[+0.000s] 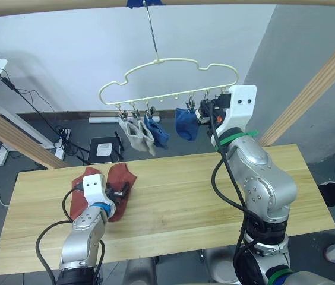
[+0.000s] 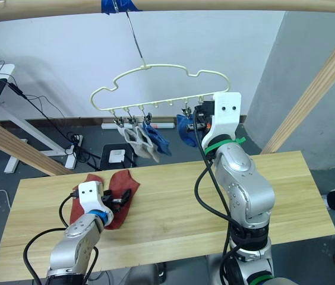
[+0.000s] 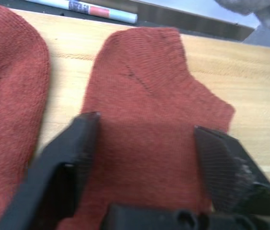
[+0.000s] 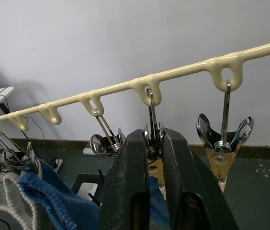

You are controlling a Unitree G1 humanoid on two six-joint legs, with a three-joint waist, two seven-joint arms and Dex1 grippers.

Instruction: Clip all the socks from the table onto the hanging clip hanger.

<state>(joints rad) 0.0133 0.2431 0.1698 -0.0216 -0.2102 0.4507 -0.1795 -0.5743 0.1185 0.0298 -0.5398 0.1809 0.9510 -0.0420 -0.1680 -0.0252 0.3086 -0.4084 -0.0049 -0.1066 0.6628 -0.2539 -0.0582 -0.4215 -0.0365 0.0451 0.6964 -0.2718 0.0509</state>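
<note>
I will reach for the rust-red sock with my left gripper and grab its middle beside the sock's heel, so the rust-red sock's cuff stays free to go into a clip.
Two rust-red socks lie side by side at the left end of the table: one to the right, the other to the left. My left gripper is open and low over the right-hand one, a finger at each side of it. The cream clip hanger hangs from the top pole by its hook. Two light grey socks and a blue sock are clipped at its left end. Another blue sock hangs further right. My right gripper is raised there, shut on a metal clip.
A round wooden pole with blue tape crosses overhead. Slanted wooden poles stand at the right and left. An unused clip hangs beside my right fingers. Cables and a small box lie on the floor behind the table.
</note>
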